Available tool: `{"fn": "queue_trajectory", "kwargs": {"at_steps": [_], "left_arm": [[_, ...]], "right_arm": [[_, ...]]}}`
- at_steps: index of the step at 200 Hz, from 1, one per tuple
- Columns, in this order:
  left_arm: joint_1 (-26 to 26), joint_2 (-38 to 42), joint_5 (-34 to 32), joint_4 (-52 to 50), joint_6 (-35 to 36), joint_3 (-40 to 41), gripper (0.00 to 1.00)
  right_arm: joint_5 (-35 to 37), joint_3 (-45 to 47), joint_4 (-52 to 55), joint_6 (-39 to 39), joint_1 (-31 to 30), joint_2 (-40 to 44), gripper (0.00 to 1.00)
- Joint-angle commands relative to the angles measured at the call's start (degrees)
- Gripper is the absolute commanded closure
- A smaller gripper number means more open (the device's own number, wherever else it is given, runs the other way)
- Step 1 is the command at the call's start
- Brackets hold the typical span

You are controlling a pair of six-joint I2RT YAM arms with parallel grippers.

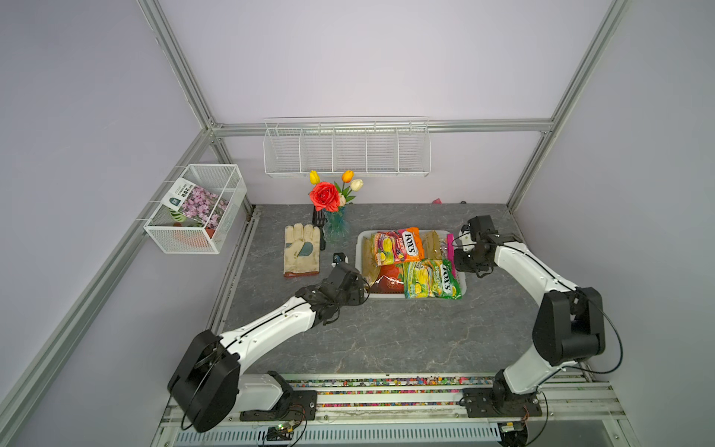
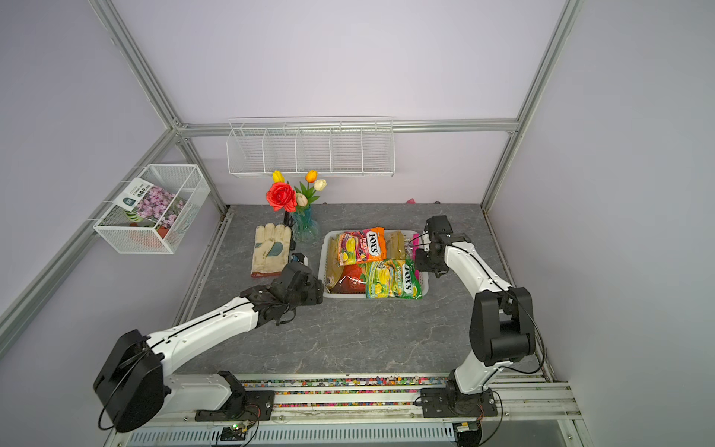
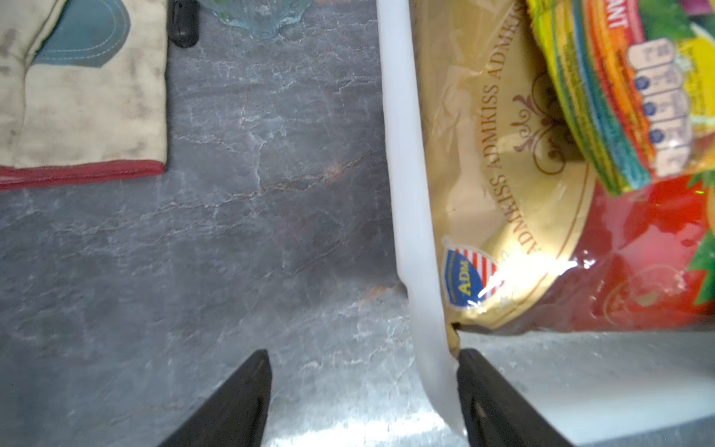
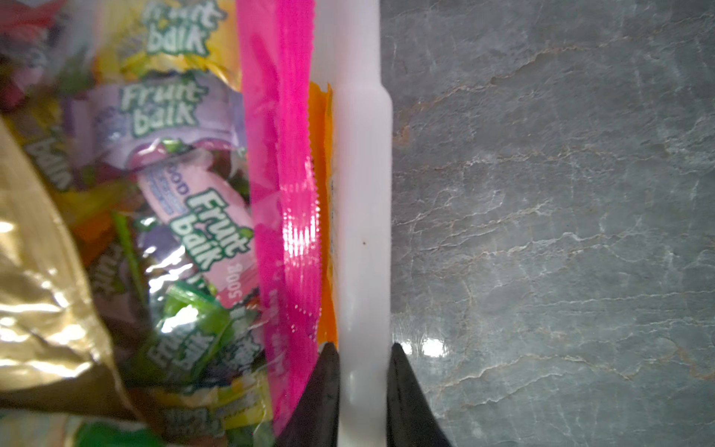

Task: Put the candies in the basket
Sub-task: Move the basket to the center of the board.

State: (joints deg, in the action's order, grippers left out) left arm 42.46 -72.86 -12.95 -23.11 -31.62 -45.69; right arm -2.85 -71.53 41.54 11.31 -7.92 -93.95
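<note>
My right gripper should keep holding the basket until I pull it closer, because the white basket's front rim [image 1: 386,295] is far behind the table's front edge.
The white basket [image 1: 360,251] stands mid-table and is heaped with candies. In both top views an orange-and-purple bag [image 1: 394,245] and a green bag [image 1: 431,278] lie on top; the green one overhangs the front rim. A gold bag [image 3: 491,154], a red one [image 3: 638,251] and a magenta bag [image 4: 282,174] lie beneath. My left gripper [image 3: 363,354] is open at the basket's left rim [image 3: 406,193], which runs between its fingers close to one of them. My right gripper [image 4: 361,346] is shut on the right rim [image 4: 363,193].
A cream work glove [image 1: 301,249] and a glass vase of flowers [image 1: 333,224] sit left of the basket. A wire-mesh cube basket [image 1: 195,209] holding a seed packet hangs on the left wall. A long wire rack [image 1: 346,151] hangs on the back wall.
</note>
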Motion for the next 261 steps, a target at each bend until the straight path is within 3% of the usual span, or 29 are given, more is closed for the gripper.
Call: {"fn": "queue_trajectory", "kwargs": {"at_steps": [1,34,71,109,179,190,202,213,229,248,261], "left_arm": [[-0.30,5.22,1.06,-10.01,0.23,1.57,0.18],[-0.36,12.34,-2.99,-10.76,0.41,2.16,0.15],[-2.51,14.07,-17.05,-9.88,-0.35,1.60,0.03],[-12.75,13.64,-16.66,-5.36,-2.66,1.65,0.00],[-18.49,9.44,-20.51,-1.78,-2.10,0.82,0.00],[-20.57,9.40,-21.08,-0.44,-4.57,1.95,0.00],[-21.24,9.43,-24.40,1.54,-8.15,3.60,0.01],[-21.27,9.26,-26.25,5.91,-7.01,5.41,0.02],[-21.25,8.05,-30.70,8.63,-6.20,5.72,0.03],[-21.25,5.83,-36.34,9.86,-2.71,3.86,0.00],[-21.45,5.09,-35.49,16.44,6.92,4.51,0.00]], "right_arm": [[-0.75,4.07,9.77,-2.49,-1.78,1.86,0.94],[-2.07,7.13,10.73,-3.50,-3.61,5.81,0.95],[-3.83,9.37,11.35,-5.66,-7.18,7.68,0.95],[-6.52,10.97,10.71,-9.64,-9.51,8.64,0.96],[-9.19,10.15,11.68,-10.35,-12.03,7.95,0.96],[-8.85,9.74,11.71,-8.94,-12.03,8.40,0.92],[-8.60,9.38,11.14,-7.73,-11.98,9.48,0.79],[-7.70,9.64,9.00,-6.83,-11.89,10.98,0.68],[-6.30,10.10,5.49,-5.17,-11.24,13.88,0.62],[-3.72,10.57,0.40,-3.14,-10.39,18.22,0.57],[-0.41,11.09,-3.90,-1.67,-9.80,21.40,0.54]]}}
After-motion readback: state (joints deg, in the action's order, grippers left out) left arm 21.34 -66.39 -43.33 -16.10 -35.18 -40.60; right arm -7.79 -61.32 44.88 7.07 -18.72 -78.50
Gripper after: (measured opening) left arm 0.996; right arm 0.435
